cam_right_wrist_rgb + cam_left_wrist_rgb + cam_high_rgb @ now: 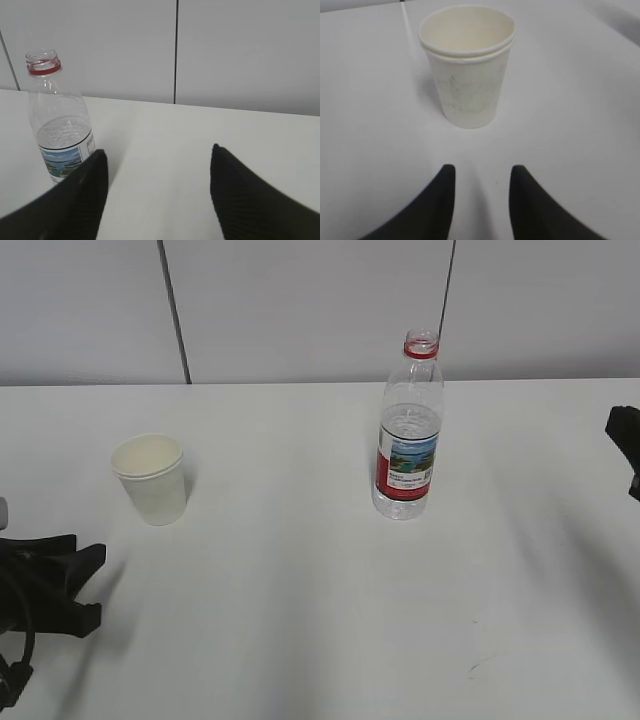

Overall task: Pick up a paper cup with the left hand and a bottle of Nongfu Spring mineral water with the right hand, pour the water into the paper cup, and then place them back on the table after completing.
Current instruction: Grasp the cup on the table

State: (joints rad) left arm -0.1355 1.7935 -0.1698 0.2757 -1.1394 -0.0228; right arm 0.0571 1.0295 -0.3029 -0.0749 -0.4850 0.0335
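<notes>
The paper cup flares wide at its rim [147, 456], so my left gripper should grab it next by its narrower lower body [162, 500] to pick it up.
A white paper cup [150, 480] stands upright on the white table [300, 590], left of centre; it appears to be two nested cups, and no water shows inside. It also shows in the left wrist view [467, 70], just ahead of my left gripper [482, 172], which is open, empty and clear of it. In the exterior view the left gripper [95, 585] sits at the lower left. The Nongfu Spring bottle [409, 430] stands uncapped with a red neck ring, about half full of clear water. My right gripper [159, 150] is open and empty, with the bottle [57, 130] to its left. The right gripper [625, 455] is at the right edge.
A grey panelled wall [300, 300] runs behind the table's far edge. A small scuff mark [478, 665] is on the tabletop at the front right. White tabletop lies between cup and bottle.
</notes>
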